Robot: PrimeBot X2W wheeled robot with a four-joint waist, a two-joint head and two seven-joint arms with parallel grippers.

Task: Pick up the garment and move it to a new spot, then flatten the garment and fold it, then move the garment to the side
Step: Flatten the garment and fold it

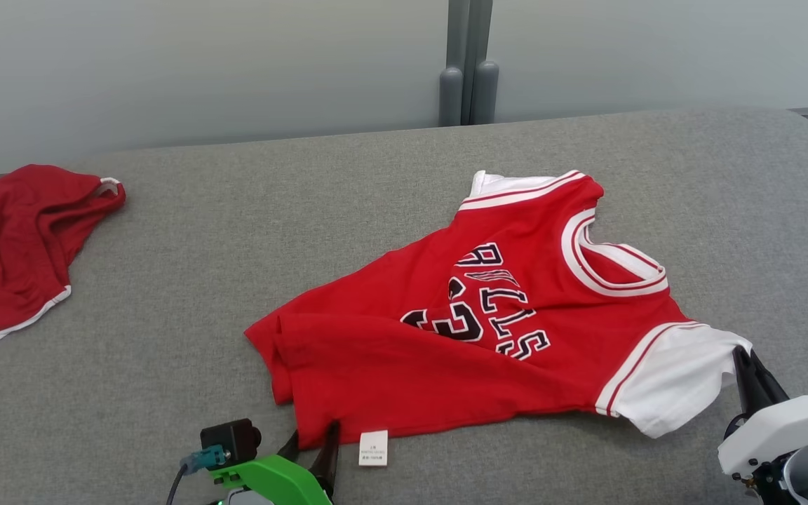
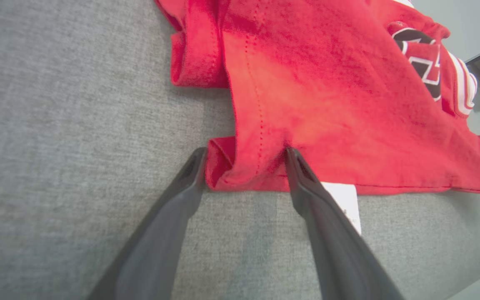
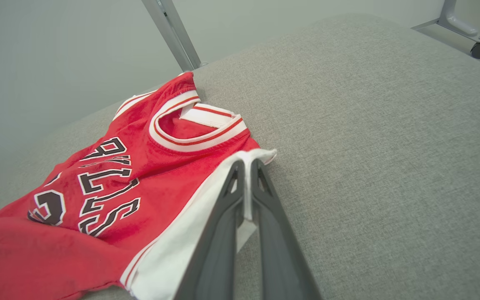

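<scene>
I need to grab the jersey's hem corner (image 1: 315, 434) (image 2: 246, 167) with my left gripper next, because it stands up in a small fold while the rest lies slack.
The garment (image 1: 446, 337) is a red jersey with white sleeves and dark lettering, spread loosely with wrinkles on the grey padded surface (image 1: 165, 294). My left gripper (image 1: 311, 443) stands open at the near hem corner. In the left wrist view its fingers (image 2: 306, 187) straddle a folded bit of the garment's (image 2: 327, 104) hem, tips touching the cloth. My right gripper (image 1: 742, 358) is at the near right, shut on the white sleeve edge. The right wrist view shows the right gripper (image 3: 247, 166) pinching white cloth of the garment (image 3: 98, 187) between its two fingers.
A second red cloth item (image 1: 18, 238) with white trim lies at the far left edge of the surface. A white label (image 1: 373, 449) sticks out from the near hem. A grey post (image 1: 467, 70) and pale wall stand behind. Bare grey surface lies to the right (image 3: 390, 146).
</scene>
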